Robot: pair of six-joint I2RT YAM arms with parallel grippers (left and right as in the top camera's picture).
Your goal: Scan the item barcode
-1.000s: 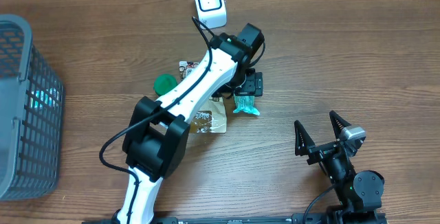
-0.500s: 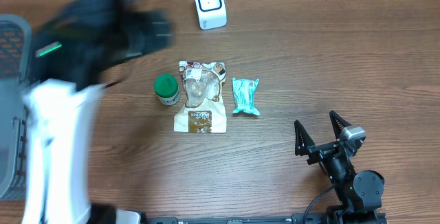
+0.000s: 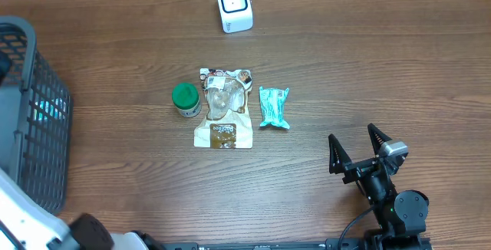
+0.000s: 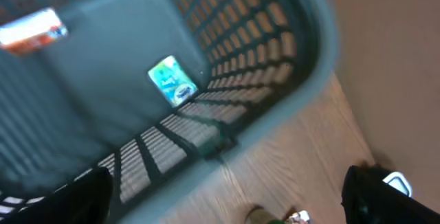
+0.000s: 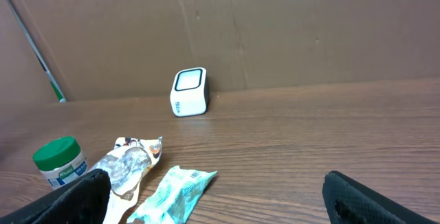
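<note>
My left gripper grabs the teal packet in the basket by one end next, so it can lift the packet out and drop it by the other items on the table.
On the table lie a green-lidded jar [image 3: 186,100], a brown-and-white snack pouch [image 3: 222,109] and a teal packet [image 3: 274,106]. The white barcode scanner [image 3: 234,4] stands at the far edge. My left gripper [image 4: 225,183] is open and empty, hovering over the rim of the grey basket [image 4: 275,107]. Inside the basket lie a teal packet [image 4: 172,81] and an orange item [image 4: 34,30]. Near the front right, my right gripper [image 3: 357,147] stands open and empty, facing the teal packet [image 5: 175,193], the pouch [image 5: 127,165], the jar [image 5: 60,161] and the scanner [image 5: 189,91].
The grey basket [image 3: 27,127] fills the left edge of the table. Only a white link and a black joint of the left arm [image 3: 19,219] show in the overhead view, at the bottom left corner, and a dark bit of it at the left edge. A brown cardboard wall [image 5: 275,25] stands behind the scanner.
The left arm has swung away from above the items in the middle, leftward to over the basket. The jar, pouch and teal packet are uncovered. The right arm has not moved.
</note>
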